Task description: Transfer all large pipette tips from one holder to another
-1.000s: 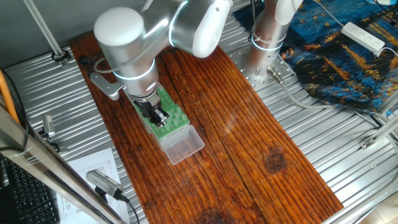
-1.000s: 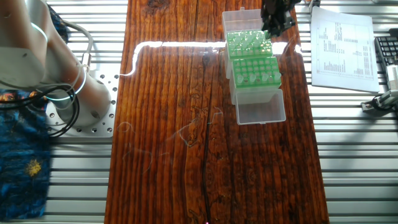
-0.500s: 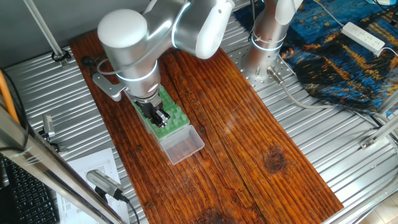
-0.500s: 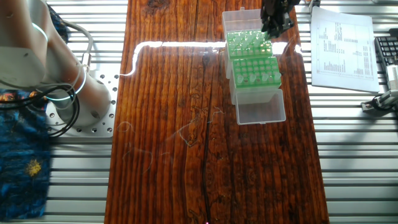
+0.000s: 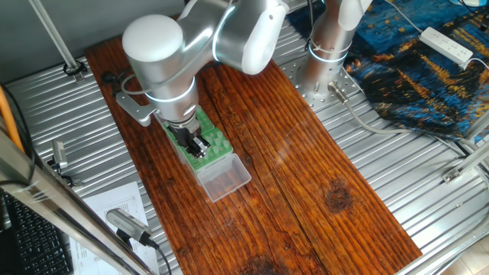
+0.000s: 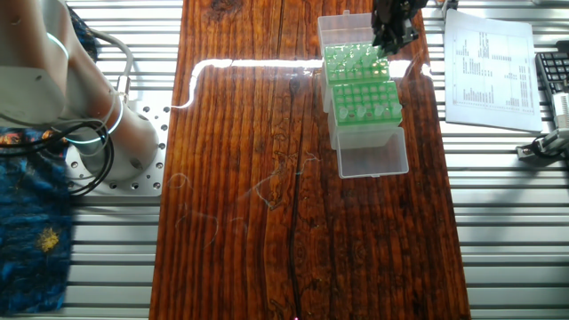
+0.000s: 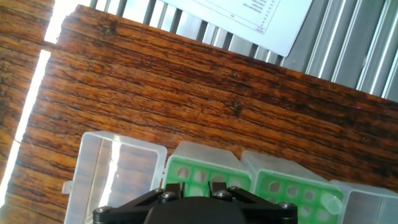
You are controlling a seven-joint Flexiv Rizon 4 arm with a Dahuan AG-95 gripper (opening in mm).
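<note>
My gripper grabs the tip by its wide end above the rack's hole next, since the green rack closes around the tip's narrow body.
Two green tip racks stand end to end near the table edge, the far rack (image 6: 352, 60) and the near rack (image 6: 364, 100). In one fixed view they are a single green block (image 5: 210, 141). Pale-green pipette tips (image 6: 372, 111) show in the near rack, and one tip (image 7: 329, 202) shows in the hand view's right rack. My gripper (image 6: 391, 37) hangs low over the far rack's corner; it also shows in both fixed views (image 5: 197, 143) and the hand view (image 7: 194, 186). Its jaws stand slightly apart with the green rack (image 7: 199, 177) below them. I see no tip between them.
A clear lid (image 6: 373, 156) lies open beside the near rack, another (image 6: 345, 25) beside the far rack. A printed sheet (image 6: 489, 62) and a keyboard (image 6: 556, 76) lie past the table edge. The arm base (image 5: 328, 53) and a blue cloth (image 5: 428, 69) are at the far side.
The arm has shifted very slightly over the rack. The racks and lids have not moved.
</note>
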